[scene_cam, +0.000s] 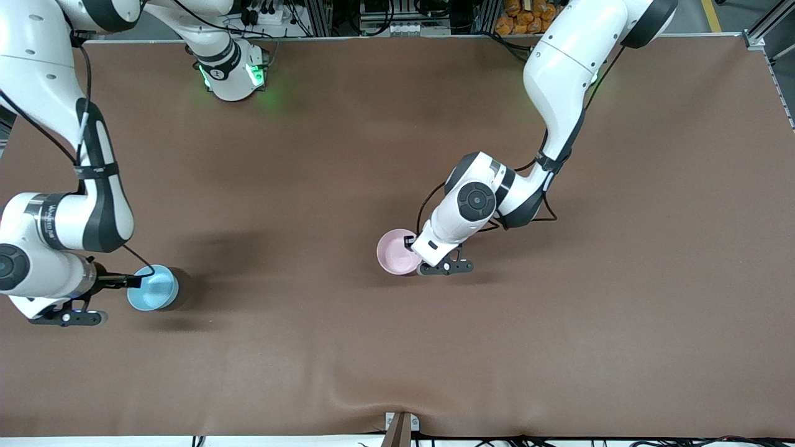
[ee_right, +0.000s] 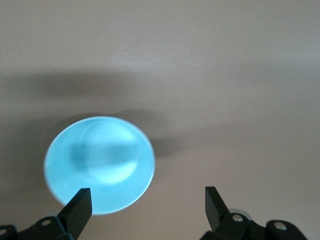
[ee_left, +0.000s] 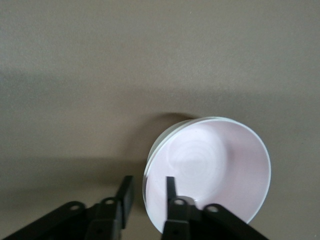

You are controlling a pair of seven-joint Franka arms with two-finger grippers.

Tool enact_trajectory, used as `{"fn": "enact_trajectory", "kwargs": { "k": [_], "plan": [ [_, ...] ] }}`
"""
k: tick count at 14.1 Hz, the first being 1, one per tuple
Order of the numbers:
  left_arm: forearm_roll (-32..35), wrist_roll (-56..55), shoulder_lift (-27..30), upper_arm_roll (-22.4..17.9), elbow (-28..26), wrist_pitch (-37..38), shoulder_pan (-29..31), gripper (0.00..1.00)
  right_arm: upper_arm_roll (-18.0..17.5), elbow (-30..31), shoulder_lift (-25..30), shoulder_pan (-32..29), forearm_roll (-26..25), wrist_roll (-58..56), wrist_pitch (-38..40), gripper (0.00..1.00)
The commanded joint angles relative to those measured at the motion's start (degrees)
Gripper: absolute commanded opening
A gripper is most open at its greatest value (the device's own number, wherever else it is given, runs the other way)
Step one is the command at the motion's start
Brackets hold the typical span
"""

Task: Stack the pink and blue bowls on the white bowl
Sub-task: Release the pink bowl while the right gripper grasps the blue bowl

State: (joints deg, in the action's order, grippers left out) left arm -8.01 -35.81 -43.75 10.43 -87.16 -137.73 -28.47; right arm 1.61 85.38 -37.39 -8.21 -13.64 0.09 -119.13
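Observation:
I should pick up the blue bowl by its rim [scene_cam: 140,270] with my right gripper next. Then I can stack it on the pink bowl [scene_cam: 396,251].
The pink bowl [scene_cam: 396,251] stands upright near the middle of the table. My left gripper [scene_cam: 411,252] is low at its rim. In the left wrist view the pink bowl [ee_left: 215,167] has one finger [ee_left: 171,186] inside it and the other finger [ee_left: 126,192] outside, jaws apart and not pinching. A thin pale rim [ee_left: 167,133] shows just outside the pink bowl's edge; I cannot tell whether it is the white bowl, which shows nowhere else. The blue bowl [scene_cam: 153,288] stands toward the right arm's end. My right gripper [scene_cam: 133,282] is open wide at its edge, with the blue bowl [ee_right: 100,164] by one finger [ee_right: 80,202].
The brown table cloth [scene_cam: 397,347] has a fold near the edge closest to the front camera. A clamp [scene_cam: 400,427] sits at that edge. The arms' bases and cables stand along the table's robot side.

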Motion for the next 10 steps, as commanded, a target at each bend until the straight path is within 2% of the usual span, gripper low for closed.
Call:
{"fn": "enact_trajectory", "kwargs": {
  "k": [1, 4, 5, 8, 10],
  "plan": [
    [-0.5, -0.3, 1.6, -0.5, 0.9, -0.1, 0.1, 1.0, -0.8, 1.4, -1.6, -3.9, 6.1, -4.9, -5.8, 1.0],
    [0.9, 0.2, 4.6, -1.5, 0.7, 1.7, 2.6, 1.0, -0.8, 4.3, -2.4, -5.2, 17.0, -5.5, -9.4, 1.0],
    [2.7, 0.2, 5.7, -1.7, 0.8, 3.7, 3.7, 1.0, -0.8, 5.0, -3.2, -5.4, 18.7, -5.5, -10.7, 1.0],
    [7.0, 0.9, 9.7, -1.6, 0.8, 9.0, 8.3, 1.0, -0.8, 5.0, -3.9, -5.5, 19.0, -5.4, -11.2, 1.0],
    [7.3, 4.1, 11.3, -1.7, 0.8, 11.7, 11.4, 1.0, -0.8, 5.2, -4.0, -5.6, 19.0, -5.4, -10.9, 0.24]
  ]
}}
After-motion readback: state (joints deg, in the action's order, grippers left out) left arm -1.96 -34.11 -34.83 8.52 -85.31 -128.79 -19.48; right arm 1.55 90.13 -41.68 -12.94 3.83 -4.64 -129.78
